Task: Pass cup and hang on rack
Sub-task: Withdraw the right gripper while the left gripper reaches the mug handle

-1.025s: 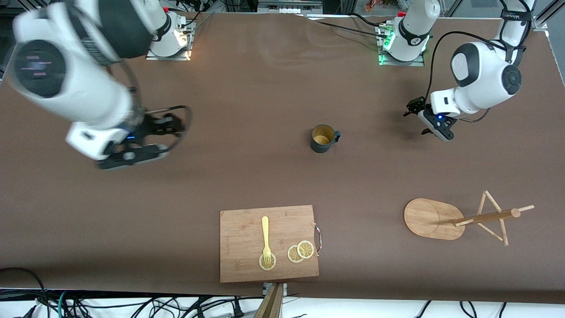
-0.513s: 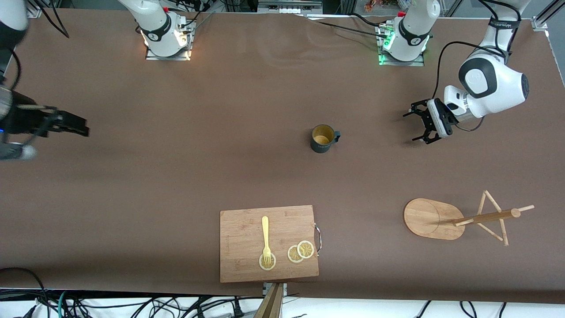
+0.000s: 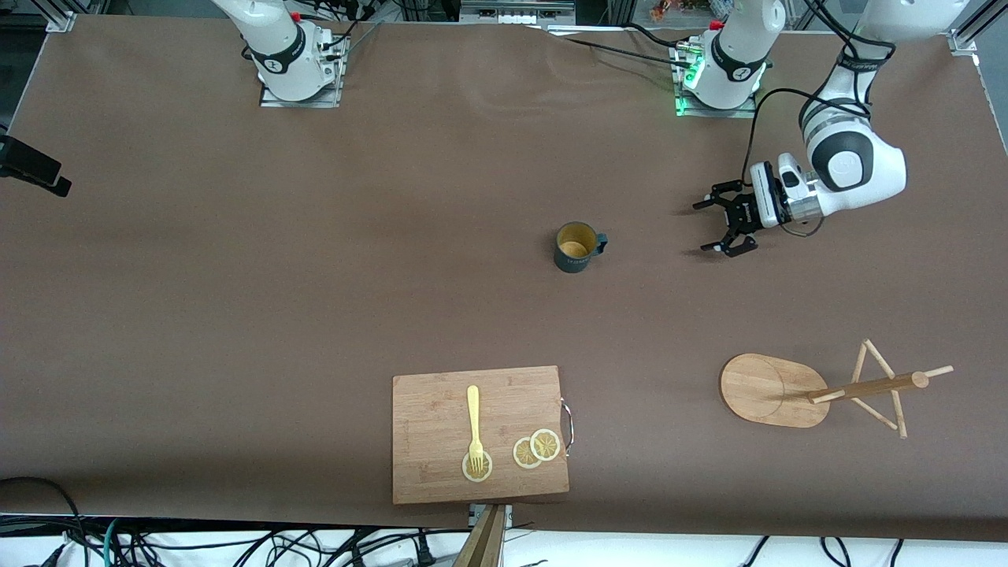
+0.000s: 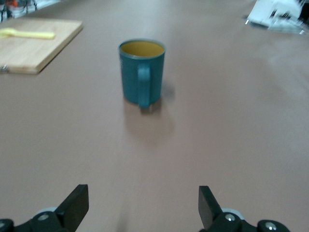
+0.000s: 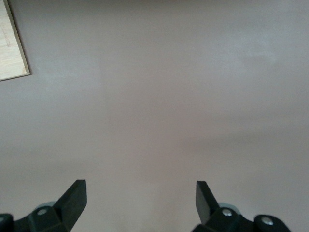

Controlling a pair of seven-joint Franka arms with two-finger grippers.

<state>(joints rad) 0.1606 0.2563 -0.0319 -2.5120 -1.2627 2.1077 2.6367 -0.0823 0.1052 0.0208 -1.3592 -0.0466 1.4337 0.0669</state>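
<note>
My left gripper grabs the teal cup by its handle (image 3: 600, 242) (image 4: 144, 86) next, to hang it on the rack.
The dark teal cup (image 3: 577, 246) with a yellow-tan inside stands upright near the table's middle, its handle toward the left arm's end. In the left wrist view the cup (image 4: 142, 72) faces me handle first. My left gripper (image 3: 703, 227) is open and empty, low over the table beside the cup, a clear gap away; its open jaws also show in the left wrist view (image 4: 143, 203). The bamboo rack (image 3: 768, 390) stands nearer the front camera at the left arm's end. My right gripper (image 5: 140, 198) is open and empty over bare table; only a dark part (image 3: 31, 169) shows at the front view's edge.
A wooden cutting board (image 3: 480, 433) lies by the table's front edge with a yellow fork (image 3: 473, 421) and lemon slices (image 3: 537, 449) on it. The board (image 4: 36, 43) also shows in the left wrist view, and its corner (image 5: 12, 43) in the right wrist view.
My right arm has swung away to its end of the table, almost out of the front view. My left gripper has turned to face the cup and moved closer to it.
</note>
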